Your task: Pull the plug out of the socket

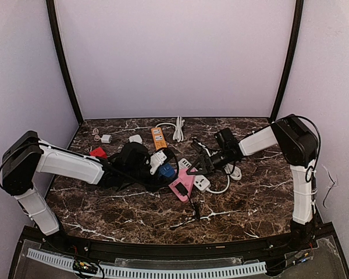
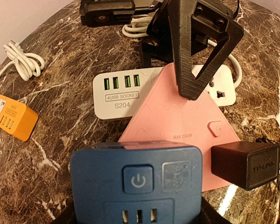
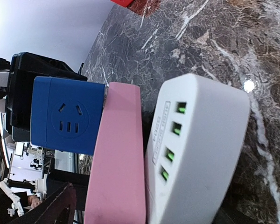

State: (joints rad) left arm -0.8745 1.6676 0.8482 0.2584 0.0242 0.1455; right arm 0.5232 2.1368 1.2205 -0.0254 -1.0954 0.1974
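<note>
The right gripper grabs the pink socket's bare corner [image 3: 117, 201] with the white USB strip [image 3: 200, 149] next, and the blue plug and black adapter stay free to pull off.
The blue cube plug [image 1: 167, 171] sits between the fingers of my left gripper [image 1: 158, 165], which is shut on it. In the left wrist view the blue plug [image 2: 136, 179] fills the bottom, power button up. It rests against one edge of the pink triangular socket [image 2: 177, 128]. In the right wrist view the blue plug [image 3: 67, 114] is tight beside the pink socket [image 3: 116, 163]; I cannot tell whether its prongs are still inside. My right gripper [image 1: 199, 171] is open, astride the pink socket and the white USB strip [image 3: 200, 149]. One of its fingers [image 2: 191, 70] stands over the pink top.
A black TP-Link adapter [image 2: 245, 164] is plugged into the pink socket's right side. An orange power strip [image 1: 159, 138] and a coiled white cable [image 1: 178, 128] lie at the back. A red item [image 1: 98, 152] and small white adapters [image 1: 106, 138] lie back left.
</note>
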